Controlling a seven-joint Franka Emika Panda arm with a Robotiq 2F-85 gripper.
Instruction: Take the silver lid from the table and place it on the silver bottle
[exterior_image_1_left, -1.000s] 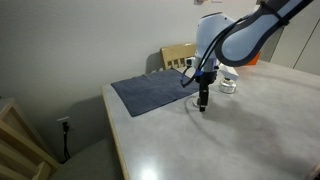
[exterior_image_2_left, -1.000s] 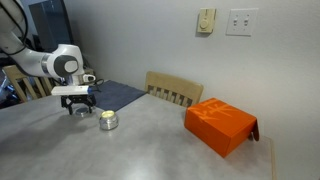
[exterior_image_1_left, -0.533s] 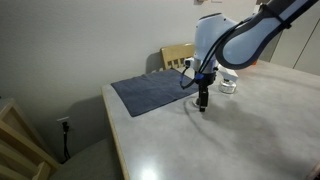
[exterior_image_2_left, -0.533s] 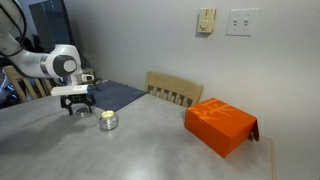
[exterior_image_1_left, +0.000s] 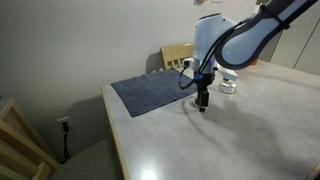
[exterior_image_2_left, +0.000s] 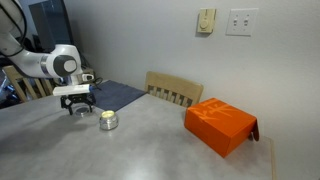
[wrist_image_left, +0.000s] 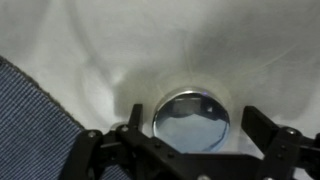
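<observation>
The lid (wrist_image_left: 191, 122) is between both fingers, and the fingers reach down to the table. The robot's gripper should close on the lid now, as it would hold it.
In the wrist view the silver lid (wrist_image_left: 191, 121), a flat shiny round disc, lies on the pale table between my two black fingers. My gripper (wrist_image_left: 192, 132) is open around it, with a finger on each side and small gaps to the lid's rim. In both exterior views my gripper (exterior_image_1_left: 203, 103) (exterior_image_2_left: 79, 108) points down at the table surface beside the blue cloth. The silver jar (exterior_image_2_left: 108, 121) (exterior_image_1_left: 228, 84) stands upright on the table a short way from the gripper. The lid itself shows under the fingers in both exterior views.
A dark blue cloth (exterior_image_1_left: 150, 92) (exterior_image_2_left: 118, 94) (wrist_image_left: 30, 125) lies flat next to the gripper. An orange box (exterior_image_2_left: 220, 124) sits at the far end of the table. A wooden chair (exterior_image_2_left: 174, 89) stands behind the table. The table edge (exterior_image_1_left: 112, 130) is near the cloth.
</observation>
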